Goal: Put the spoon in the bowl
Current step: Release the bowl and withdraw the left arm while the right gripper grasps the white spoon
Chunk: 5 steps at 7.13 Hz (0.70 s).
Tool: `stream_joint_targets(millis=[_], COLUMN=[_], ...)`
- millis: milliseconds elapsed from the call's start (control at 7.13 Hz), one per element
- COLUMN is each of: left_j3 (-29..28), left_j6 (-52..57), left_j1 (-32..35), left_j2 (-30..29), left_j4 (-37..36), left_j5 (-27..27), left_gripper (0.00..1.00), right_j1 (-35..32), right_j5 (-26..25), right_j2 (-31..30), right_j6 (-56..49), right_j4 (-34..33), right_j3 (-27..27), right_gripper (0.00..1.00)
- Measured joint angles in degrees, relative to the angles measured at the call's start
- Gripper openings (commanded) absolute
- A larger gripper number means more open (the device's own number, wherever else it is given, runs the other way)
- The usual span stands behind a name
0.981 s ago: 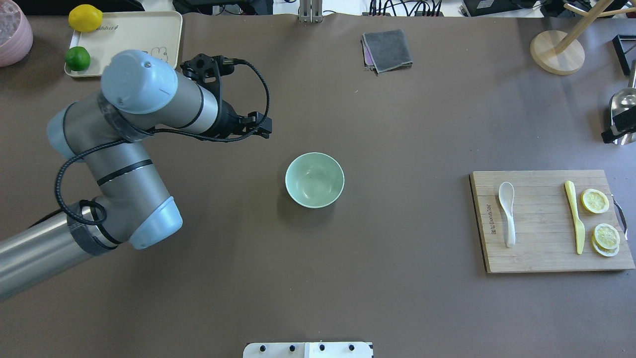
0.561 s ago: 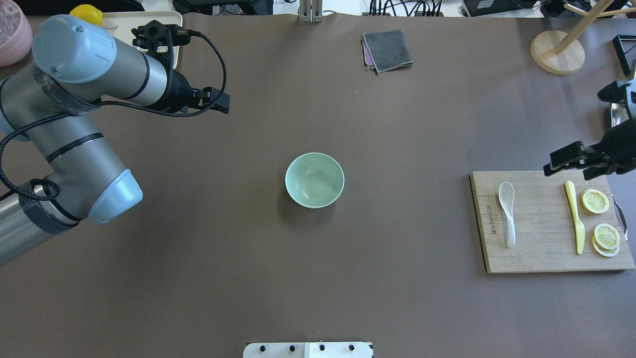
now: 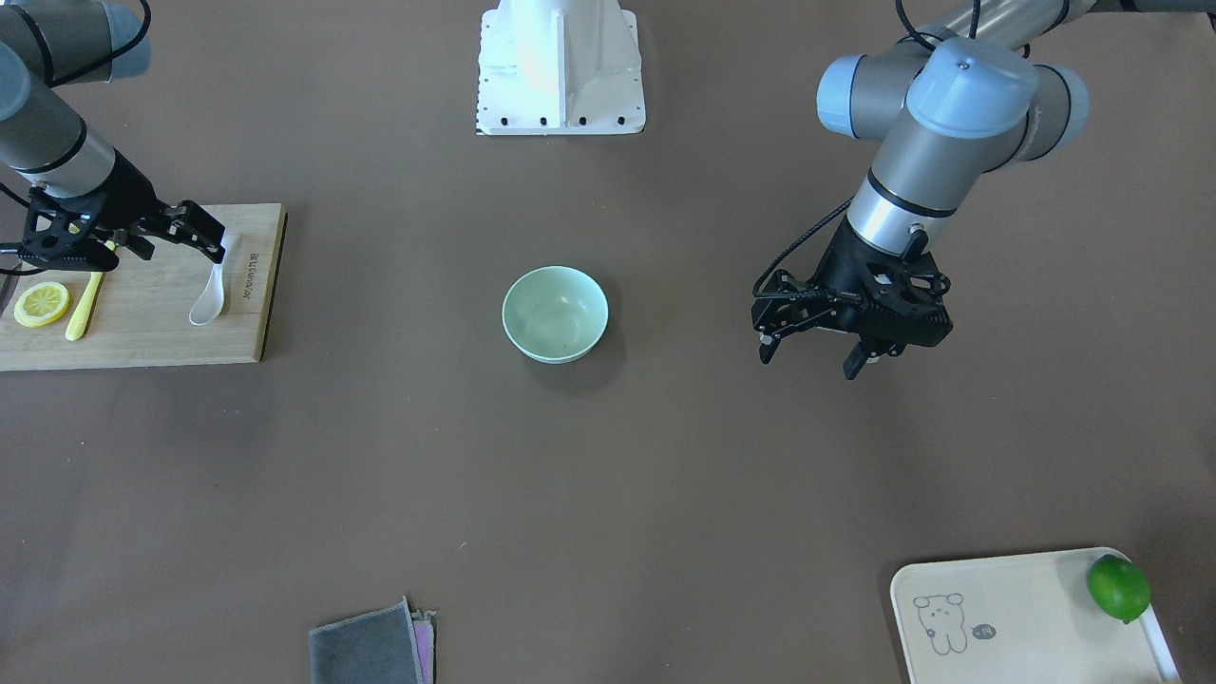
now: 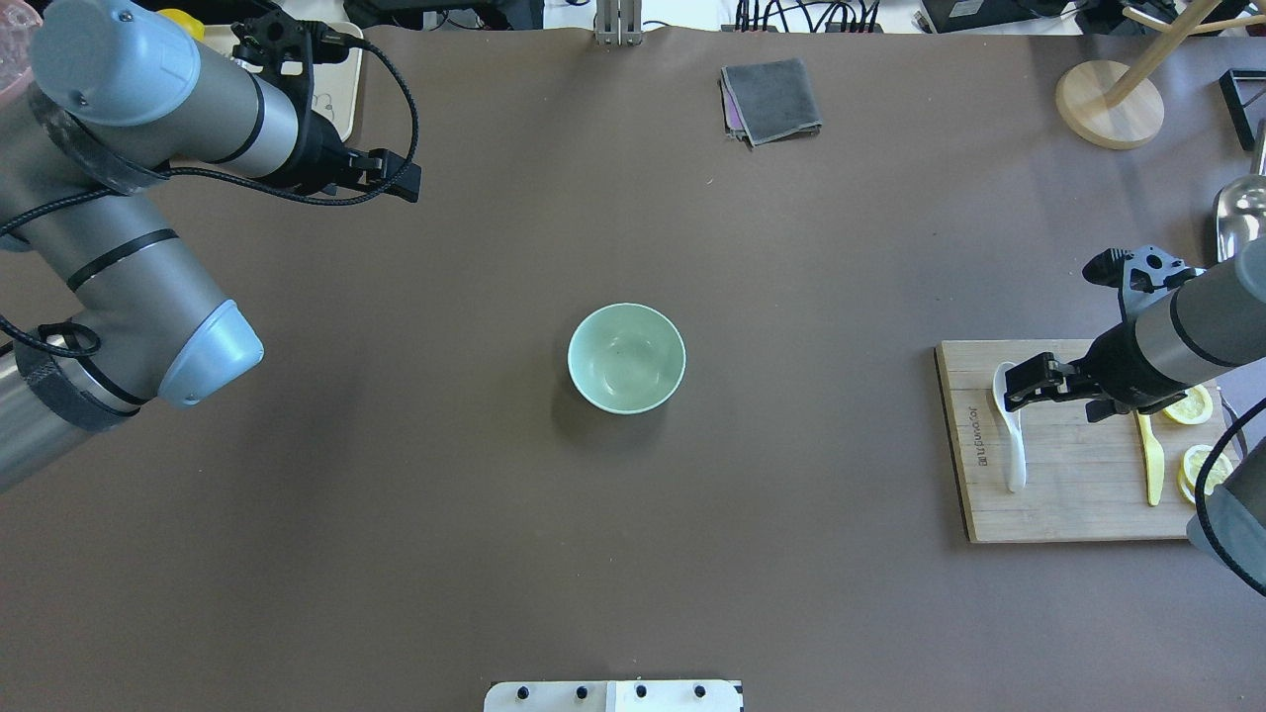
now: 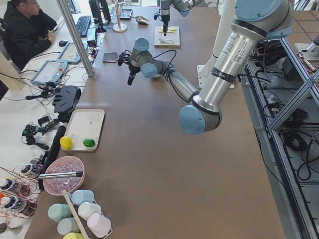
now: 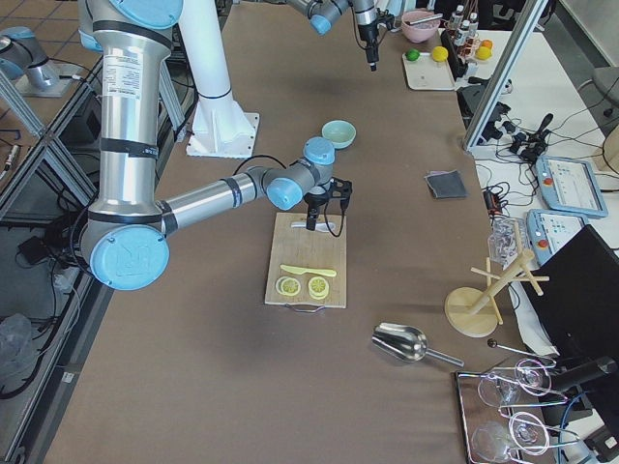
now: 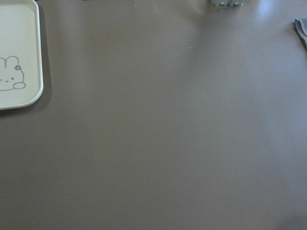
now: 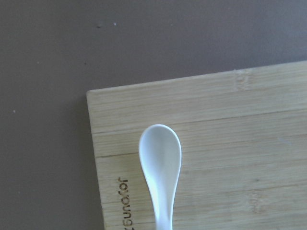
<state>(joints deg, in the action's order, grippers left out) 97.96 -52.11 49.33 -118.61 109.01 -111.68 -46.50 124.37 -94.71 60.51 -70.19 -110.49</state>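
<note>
My right gripper next has to take hold of the off-white spoon by its handle [image 3: 223, 260] to put it in the mint-green bowl [image 3: 555, 313].
The off-white spoon [image 4: 1013, 445] lies on the left part of a bamboo cutting board [image 4: 1068, 499], scoop toward the far side. It also shows in the right wrist view [image 8: 160, 160] and the front view [image 3: 207, 300]. My right gripper [image 4: 1024, 388] hovers open just above the spoon's scoop, not touching it; in the front view [image 3: 203, 239] it partly covers the handle. The pale mint-green bowl [image 4: 626, 357] stands empty mid-table, also in the front view [image 3: 555, 313]. My left gripper [image 3: 807, 359] is open and empty, raised over bare table, off to the bowl's side.
A yellow plastic knife [image 4: 1153, 470] and lemon slices [image 4: 1205, 467] lie on the board's right part. A folded grey cloth [image 4: 771, 99], a wooden stand [image 4: 1108, 104] and a metal scoop [image 4: 1241, 208] are further back. A cream tray [image 3: 1007, 617] holds a lime [image 3: 1118, 586].
My right arm has come in from the right edge and now hangs over the spoon. My left arm has drawn back, away from the bowl toward the tray corner.
</note>
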Motion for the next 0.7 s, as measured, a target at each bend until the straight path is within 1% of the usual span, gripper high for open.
stream_joint_targets(millis=[280,421,561,701], left_j3=[-0.35,-0.37,-0.4,-0.4], left_j6=[0.22,0.25,0.26,0.26], left_j1=[0.09,0.1,0.12,0.14], left_j2=[-0.03,-0.02,0.01,0.04], left_j4=[0.07,0.14,0.22,0.26], left_j5=[-0.09,-0.11,-0.14,-0.18], left_gripper=[0.98,0.98,0.98,0.98], right_j1=[2.66,3.59,4.32,4.74], right_j5=[-0.58,-0.87,-1.33,-1.76], right_j2=[1.36,2.53,3.21,3.44], right_j6=[0.15,0.21,0.27,0.3], right_j4=[0.12,0.13,0.14,0.12], right_j3=[2.36,3.75,4.57,5.06], right_gripper=[0.94,0.81,0.58,0.55])
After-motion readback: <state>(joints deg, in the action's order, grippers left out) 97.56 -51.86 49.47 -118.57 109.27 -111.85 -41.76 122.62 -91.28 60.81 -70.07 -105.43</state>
